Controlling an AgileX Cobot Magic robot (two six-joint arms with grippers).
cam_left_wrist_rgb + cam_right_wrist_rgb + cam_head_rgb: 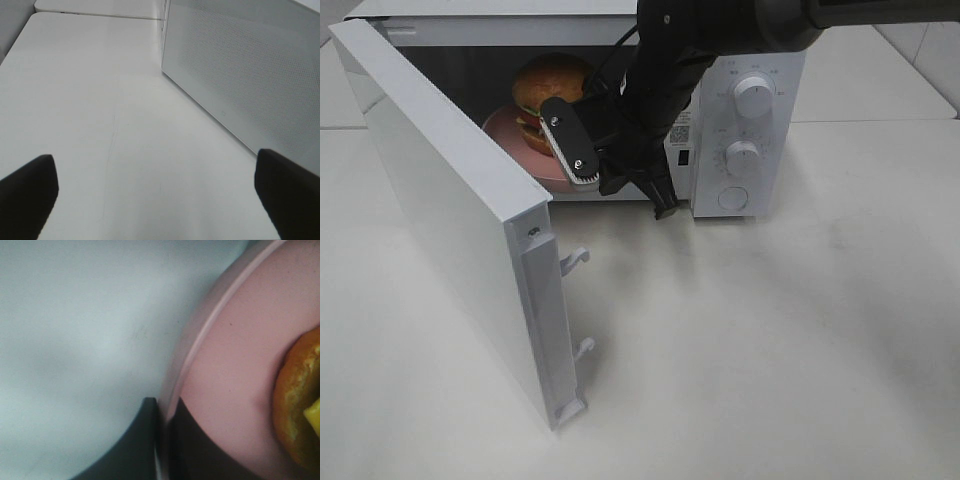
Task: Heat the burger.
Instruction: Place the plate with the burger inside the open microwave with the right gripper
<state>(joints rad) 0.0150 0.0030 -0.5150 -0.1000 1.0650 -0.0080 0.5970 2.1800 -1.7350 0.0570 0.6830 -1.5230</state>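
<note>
The pink plate's near edge [556,185] still hangs over the microwave's front sill [610,195], so my right gripper moves the plate deeper inside next, before releasing it.
The burger [552,80] stands on a pink plate [505,135] inside the open microwave [745,130]. My right arm [650,110] reaches into the cavity from the right. In the right wrist view my right gripper [162,410] is shut on the plate's rim [200,335], one dark finger on each side of it, with the burger's orange-brown bun [300,405] just beyond on the plate. My left gripper [159,195] is open with nothing between its fingers [27,195], low over the white table. It does not show in the high view.
The microwave door [450,200] swings wide open toward the front left, with its latch hooks [575,260] sticking out. In the left wrist view the door's perforated outer face [240,65] stands close beside the left gripper. White table [770,340] surrounds the oven.
</note>
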